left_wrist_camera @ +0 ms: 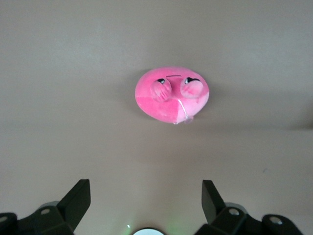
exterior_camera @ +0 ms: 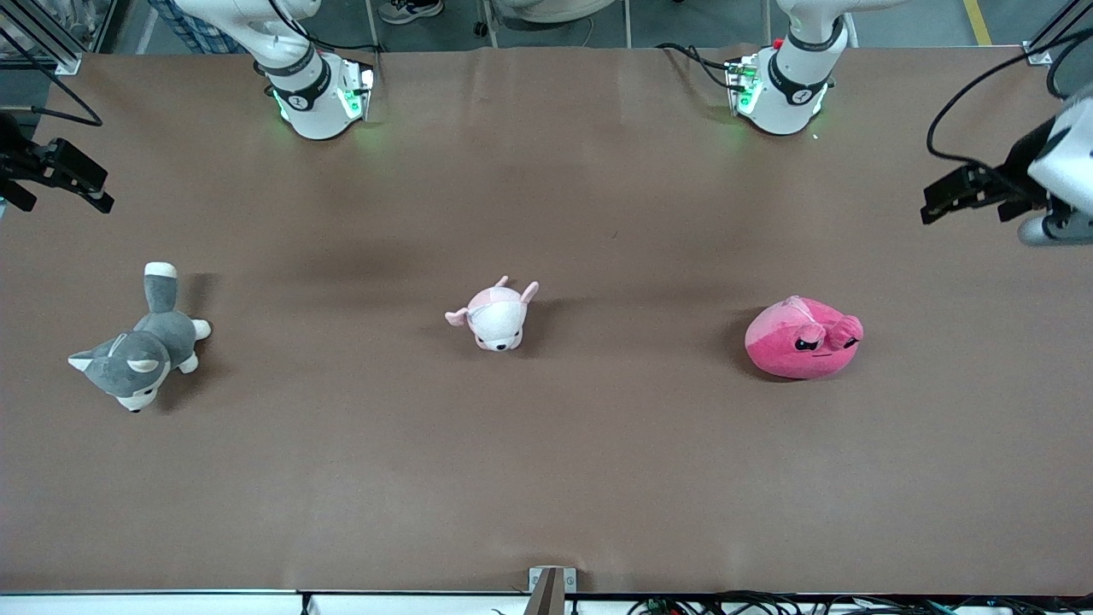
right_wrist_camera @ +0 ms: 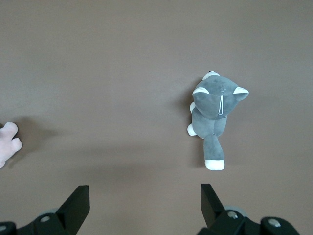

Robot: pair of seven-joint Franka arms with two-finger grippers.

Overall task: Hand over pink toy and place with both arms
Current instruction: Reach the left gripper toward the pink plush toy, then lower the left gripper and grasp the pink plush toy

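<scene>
My left gripper should next hand the pink toy over, so it should grab the toy by one round ear above its dark eye.
The pink toy, a round hot-pink plush with dark angry eyes, lies on the brown table toward the left arm's end. It also shows in the left wrist view. My left gripper hangs high over the table's edge at the left arm's end, open and empty, well apart from the toy. My right gripper hangs high over the right arm's end of the table, open and empty.
A pale pink-and-white plush lies at the table's middle; its edge shows in the right wrist view. A grey-and-white plush dog lies toward the right arm's end, also in the right wrist view.
</scene>
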